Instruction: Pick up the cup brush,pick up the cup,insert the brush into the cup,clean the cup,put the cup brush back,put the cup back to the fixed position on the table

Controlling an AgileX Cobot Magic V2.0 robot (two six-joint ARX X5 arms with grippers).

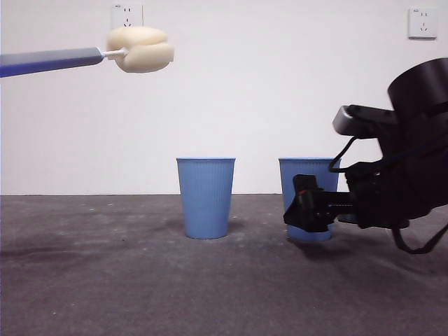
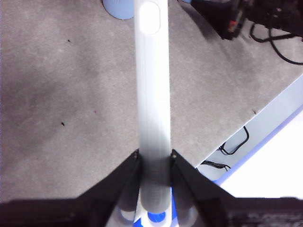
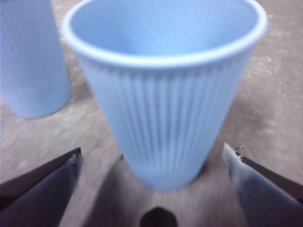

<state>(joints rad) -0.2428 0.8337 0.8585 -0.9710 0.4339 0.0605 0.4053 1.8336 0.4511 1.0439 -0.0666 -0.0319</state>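
Observation:
The blue cup's opening (image 3: 164, 28) should stay free for the cup brush, so my right gripper should grab the cup by the lower part of its side (image 3: 165, 153).
The cup brush is held high at the left, level, with its cream sponge head (image 1: 141, 49) pointing right and its grey handle (image 2: 152, 94) running out of the front view's left edge. My left gripper (image 2: 154, 157) is shut on that handle. Two blue ribbed cups stand on the table (image 1: 105, 280): one in the middle (image 1: 205, 198), one to the right (image 1: 306, 183). My right gripper (image 1: 305, 211) is low at the right cup (image 3: 163, 104). It is open, with a jaw on each side of the cup's lower part and a gap to the walls.
The middle cup (image 3: 28, 61) stands a short way from the one between my right jaws. The table's edge (image 2: 251, 116) with cables below it shows in the left wrist view. Two wall sockets (image 1: 422, 22) sit on the white back wall.

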